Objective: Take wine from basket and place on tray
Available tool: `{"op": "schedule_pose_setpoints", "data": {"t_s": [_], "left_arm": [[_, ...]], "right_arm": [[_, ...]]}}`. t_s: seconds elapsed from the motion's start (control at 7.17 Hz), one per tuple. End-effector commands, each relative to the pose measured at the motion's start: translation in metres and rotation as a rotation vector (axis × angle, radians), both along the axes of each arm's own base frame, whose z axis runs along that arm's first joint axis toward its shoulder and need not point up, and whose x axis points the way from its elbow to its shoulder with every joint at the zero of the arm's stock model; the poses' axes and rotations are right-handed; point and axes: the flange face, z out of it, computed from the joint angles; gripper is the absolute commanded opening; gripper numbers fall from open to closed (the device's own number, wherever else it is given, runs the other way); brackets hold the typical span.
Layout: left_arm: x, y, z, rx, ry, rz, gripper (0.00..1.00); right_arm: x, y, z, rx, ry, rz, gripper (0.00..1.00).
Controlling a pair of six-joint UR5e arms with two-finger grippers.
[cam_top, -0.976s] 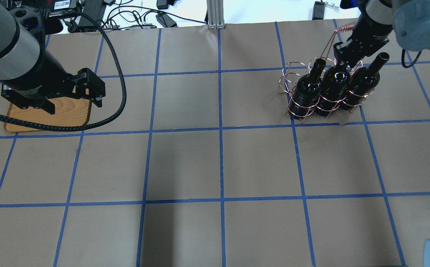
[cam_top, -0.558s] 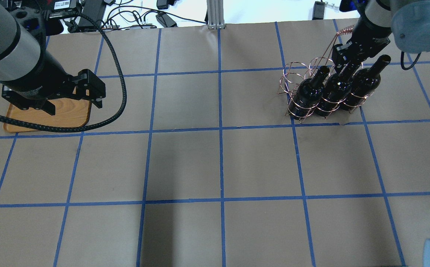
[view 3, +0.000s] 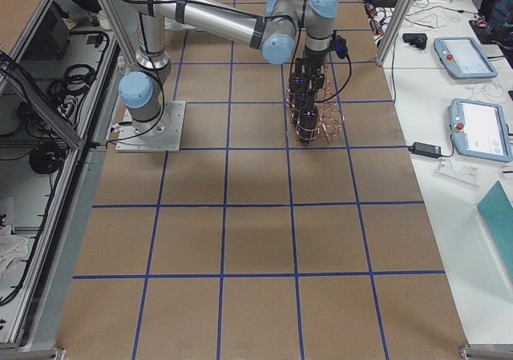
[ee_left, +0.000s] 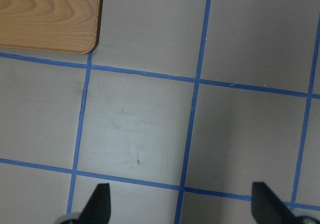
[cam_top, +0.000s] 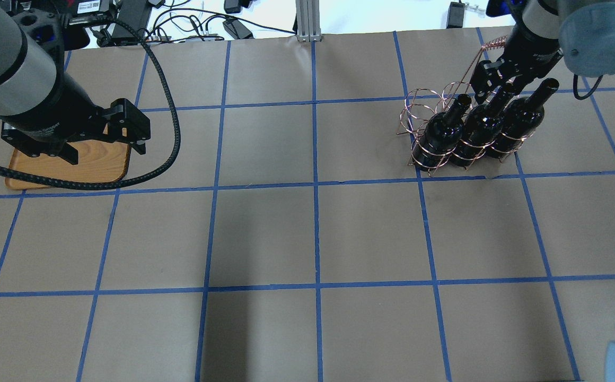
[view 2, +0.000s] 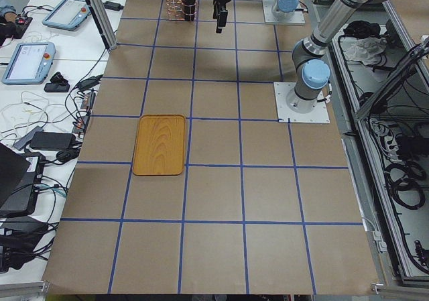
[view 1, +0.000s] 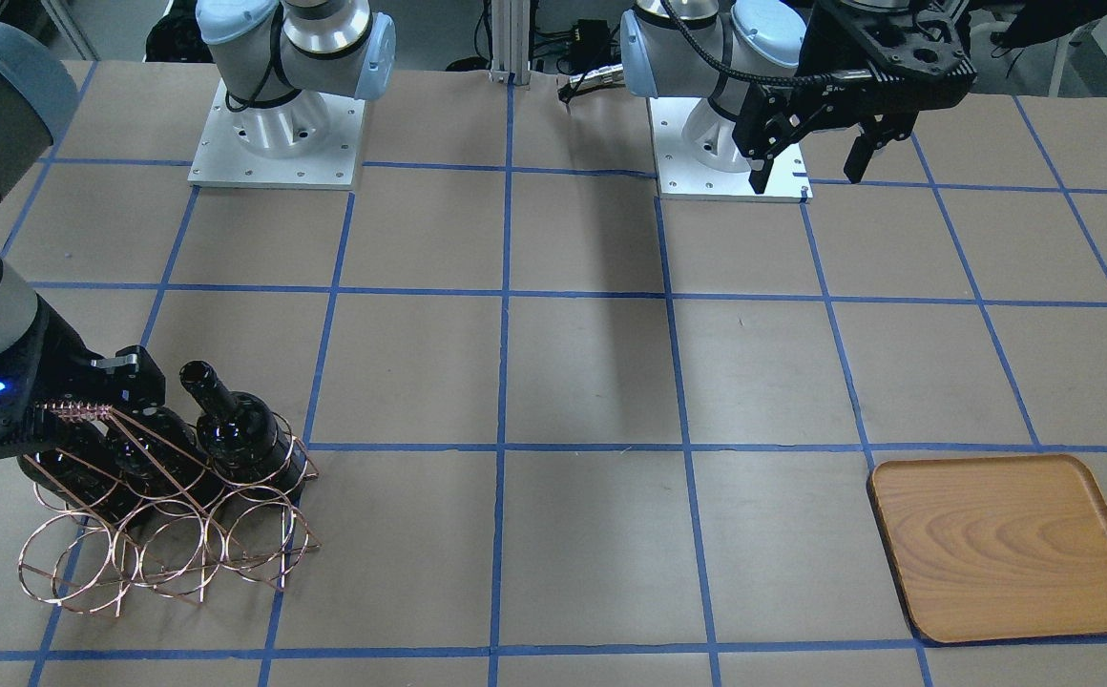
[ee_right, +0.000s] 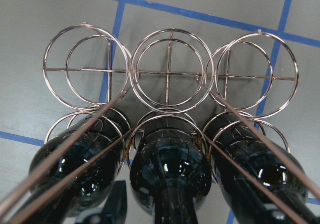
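Note:
I need to grab the middle bottle by its neck (ee_right: 172,199) with my right gripper next, because bottles stand close on both sides and a wire ring goes around the middle bottle's body.
Three black wine bottles stand in the near row of the copper wire basket (cam_top: 423,109): left (cam_top: 440,132), middle (cam_top: 477,130) and right (cam_top: 519,119). My right gripper (cam_top: 498,91) is low over the middle bottle, open, with its fingers on either side of the neck. In the right wrist view the middle bottle (ee_right: 170,171) is just below the camera, with one finger (ee_right: 117,204) left of its neck and a gap between them. The wooden tray (cam_top: 95,165) lies at the far left. My left gripper (cam_top: 105,144) hangs open and empty high over bare table, away from the tray.
The basket's back row of rings (ee_right: 170,69) holds nothing. Its coiled handle bar (cam_top: 493,42) leans beside my right wrist. Cables and devices (cam_top: 180,21) lie past the table's far edge. The tray's corner (ee_left: 47,14) shows in the left wrist view.
My right gripper has opened around the middle bottle's neck. The left arm and the tray have not moved.

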Motion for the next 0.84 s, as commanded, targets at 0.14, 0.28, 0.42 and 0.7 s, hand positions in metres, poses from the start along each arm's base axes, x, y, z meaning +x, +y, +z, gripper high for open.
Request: {"op": "schedule_pose_setpoints", "data": {"t_s": [0.14,0.28,0.42,0.7], "left_arm": [[0.0000,-0.0001,0.0002,-0.002,0.000,0.000,1.00],[0.0001,-0.0004,-0.0008,0.002,-0.001,0.000,1.00],[0.0001,0.0014,0.0055,-0.012,-0.001,0.003,1.00],[-0.0001,0.0014,0.0042,-0.010,0.000,0.001,1.00]], "right_arm": [[0.0006,0.0038,-0.0040,0.040,-0.007,-0.005,0.42],[0.0007,0.0049,-0.0043,0.045,-0.006,-0.005,0.41],[0.0010,0.0073,-0.0063,0.070,-0.010,-0.005,0.41],[0.0009,0.0077,-0.0054,0.069,-0.008,-0.005,0.42]]}}
